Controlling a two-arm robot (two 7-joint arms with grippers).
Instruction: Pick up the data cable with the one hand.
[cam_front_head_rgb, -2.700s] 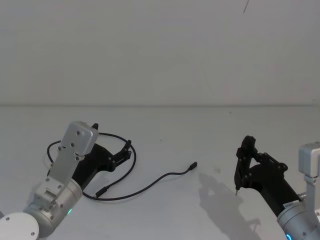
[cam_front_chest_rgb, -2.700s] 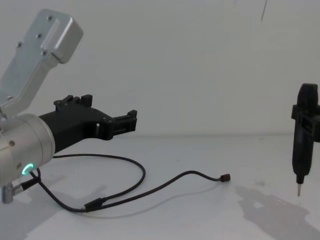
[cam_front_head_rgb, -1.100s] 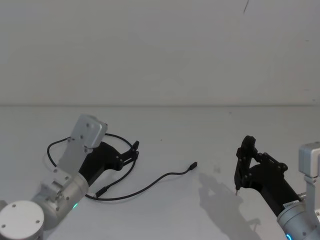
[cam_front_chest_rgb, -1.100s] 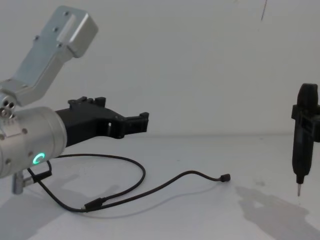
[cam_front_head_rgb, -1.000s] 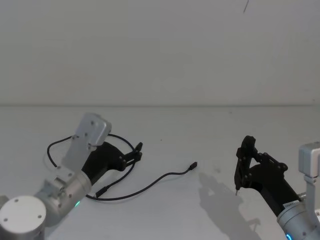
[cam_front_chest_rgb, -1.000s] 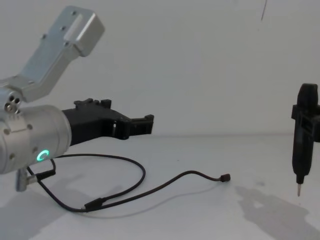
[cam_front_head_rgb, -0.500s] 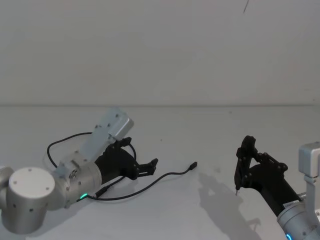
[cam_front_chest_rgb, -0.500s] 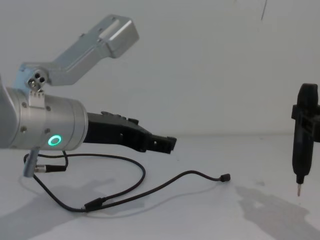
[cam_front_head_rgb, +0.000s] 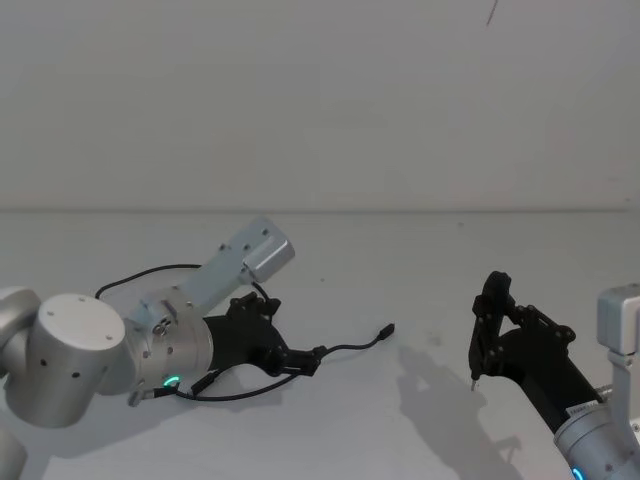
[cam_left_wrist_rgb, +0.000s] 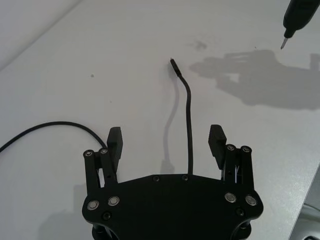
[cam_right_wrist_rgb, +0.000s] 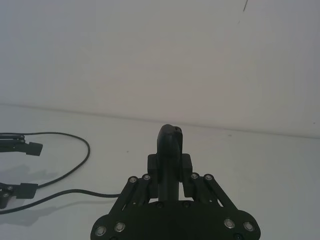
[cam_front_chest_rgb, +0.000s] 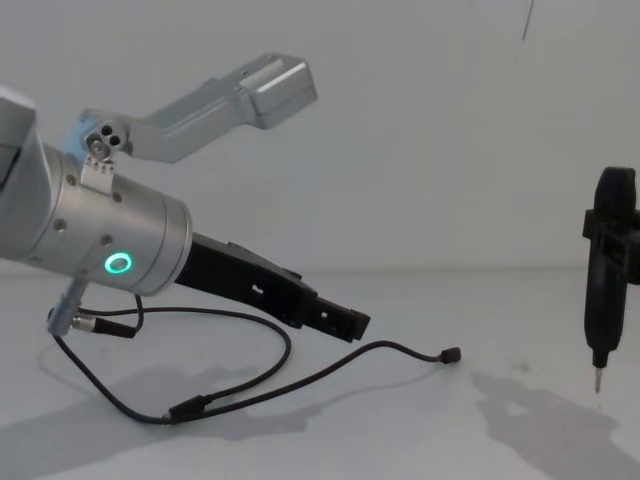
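The data cable's loop (cam_front_chest_rgb: 286, 346) lies slack on the tabletop, so my left gripper grabs the raised part of the cable that arches up behind its small plug (cam_front_chest_rgb: 345, 360) next.
The data cable (cam_front_head_rgb: 345, 348) lies on the white table as a thin black cord. It coils at the left (cam_front_chest_rgb: 283, 340) and runs out to a small plug (cam_front_chest_rgb: 450, 354) at the right. My left gripper (cam_front_head_rgb: 303, 359) hangs low over the straight stretch, open. In the left wrist view the cable (cam_left_wrist_rgb: 189, 110) passes between the spread fingers (cam_left_wrist_rgb: 114, 143) of that gripper (cam_left_wrist_rgb: 165, 138) and touches neither. The cable's other plug (cam_front_chest_rgb: 186, 408) rests near the front. My right gripper (cam_front_head_rgb: 488, 322) stays at the right, shut on a black pen-shaped tool (cam_front_chest_rgb: 605, 290).
The tool's metal tip (cam_front_chest_rgb: 598, 378) hangs just above the table (cam_front_head_rgb: 400, 260) at the right. A silver barrel plug on a black lead (cam_front_chest_rgb: 88, 322) sits under my left arm. A pale wall (cam_front_head_rgb: 320, 100) stands behind the table's far edge.
My left arm has swung right and down, bringing its open gripper from above the coil to low over the cable's straight stretch. The cable and right arm have not moved.
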